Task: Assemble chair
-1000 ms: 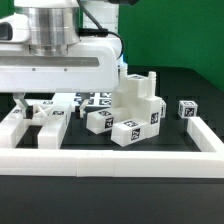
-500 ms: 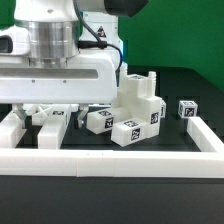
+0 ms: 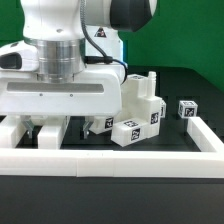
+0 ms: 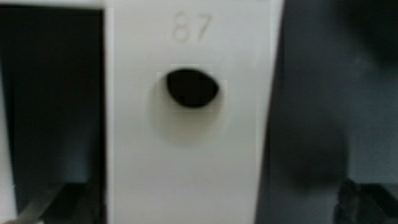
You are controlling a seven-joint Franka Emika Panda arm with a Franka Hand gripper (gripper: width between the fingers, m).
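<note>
My gripper closes on the long white piece now. In the wrist view the gripper's fingers stand on both sides of the piece, so closing now would catch it.
Chunky white chair pieces with black-and-white tags (image 3: 140,108) stand clustered in the middle of the black table. A small tagged cube (image 3: 187,110) sits apart at the exterior view's right. My gripper (image 3: 47,127) is low over the left group of parts, and its hand hides most of them. In the wrist view a long white chair piece (image 4: 192,130) with a dark round hole and the number 87 runs between my gripper (image 4: 208,205) fingers. The dark fingertips (image 4: 361,203) stand either side of it, with a gap on one side. The gripper is open.
A long plain white rail (image 3: 120,160) runs along the front, and another (image 3: 205,135) runs down the exterior view's right side. More white parts lie at the left edge (image 3: 10,130). The arm's hand (image 3: 60,95) blocks the view behind it.
The hand has come down toward the table and shifted slightly to the exterior view's right, now covering the parts on the left. The chair pieces have not moved.
</note>
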